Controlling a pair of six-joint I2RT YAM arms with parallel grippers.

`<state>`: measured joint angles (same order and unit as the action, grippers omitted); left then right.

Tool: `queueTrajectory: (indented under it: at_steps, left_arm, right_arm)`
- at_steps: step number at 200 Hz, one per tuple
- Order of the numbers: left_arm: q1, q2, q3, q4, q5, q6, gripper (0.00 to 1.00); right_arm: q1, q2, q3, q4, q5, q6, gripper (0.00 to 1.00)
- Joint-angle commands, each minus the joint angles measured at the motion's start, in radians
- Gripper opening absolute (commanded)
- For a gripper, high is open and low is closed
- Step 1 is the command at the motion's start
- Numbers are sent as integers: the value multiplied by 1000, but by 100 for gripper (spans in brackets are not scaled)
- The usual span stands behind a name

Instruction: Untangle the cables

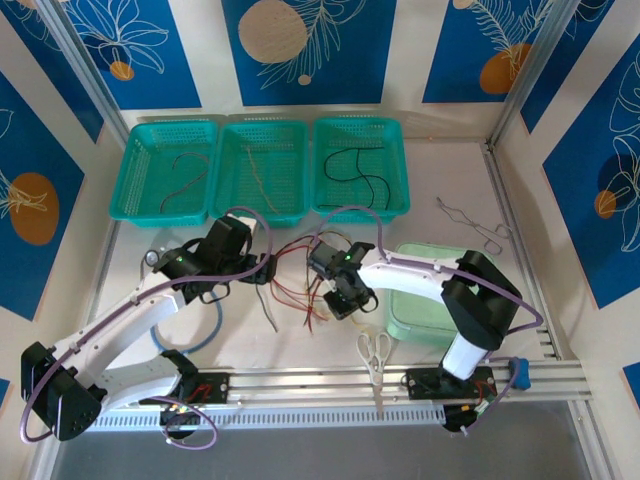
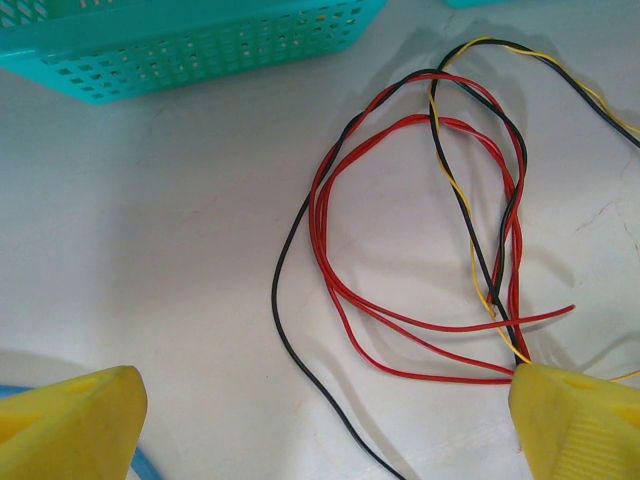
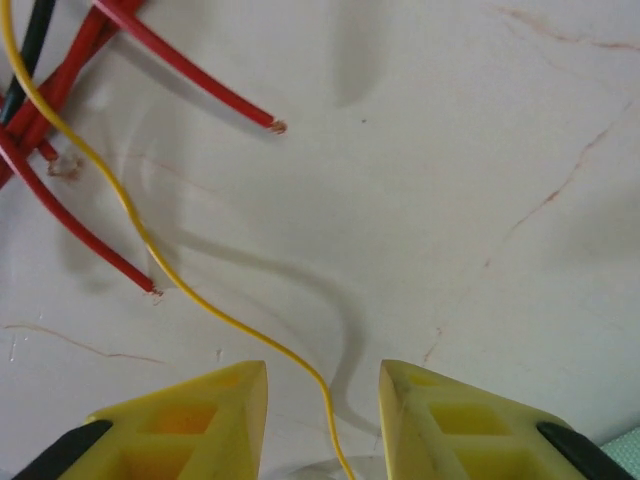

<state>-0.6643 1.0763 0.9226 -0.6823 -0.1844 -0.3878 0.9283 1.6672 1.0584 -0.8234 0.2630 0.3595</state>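
The right gripper grabs the yellow wire next on its part free of the tangle, which leaves wire for my left gripper to grab while untangling.
The cables [image 1: 300,272] lie in a tangle of red, black and yellow wires on the white table between my two grippers. My left gripper [image 1: 258,268] is at the tangle's left edge. In the left wrist view it [image 2: 325,435] stands wide open, with red loops [image 2: 400,330] and a black wire [image 2: 285,335] lying ahead of it, the tangle reaching its right finger [image 2: 580,420]. My right gripper [image 1: 340,298] sits at the tangle's right side. Its jaws [image 3: 322,420] are open, and a yellow wire [image 3: 140,225] runs between them with a gap on each side. Red wire ends [image 3: 190,75] lie beyond.
Three teal baskets [image 1: 262,205] line the back, each holding a single wire. A pale green container [image 1: 425,300] is right of my right gripper. Scissors [image 1: 375,355] lie near the front rail, a blue tube [image 1: 205,335] curls at front left, and a bent metal wire [image 1: 470,222] lies back right.
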Motion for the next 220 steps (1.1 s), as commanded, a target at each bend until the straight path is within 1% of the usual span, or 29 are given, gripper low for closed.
queueTrajectory:
  at_steps: [1, 40, 74, 108, 137, 147, 170, 194, 220]
  left_arm:
    - [-8, 4, 25, -17, -2, -2, 93]
    - [-8, 7, 24, -15, 2, -8, 93]
    - [-8, 10, 27, -19, 1, -8, 93]
    - [-8, 9, 38, -30, 2, -6, 93]
    - [-8, 8, 51, -48, -7, 1, 93]
    - [-8, 10, 58, -59, -14, 1, 93]
    - [-8, 16, 83, -89, -21, 2, 93]
    - [-8, 15, 101, -99, -20, -3, 93]
    - [-8, 14, 117, -109, -35, -26, 94]
  right_arm:
    - [-2, -1, -11, -2, -69, 16, 35]
    - [1, 40, -18, 2, -106, 10, 33]
    - [7, 95, -28, 13, -97, 30, 32]
    - [12, 100, -28, 27, -88, 15, 25]
    - [15, 119, -15, 22, -85, 8, 15]
    - [16, 120, -9, 19, -75, 14, 10]
    - [48, 80, 9, 6, -20, -4, 0]
    - [57, -3, 46, -38, 39, -29, 0]
    - [64, -125, 96, -86, 141, -49, 0]
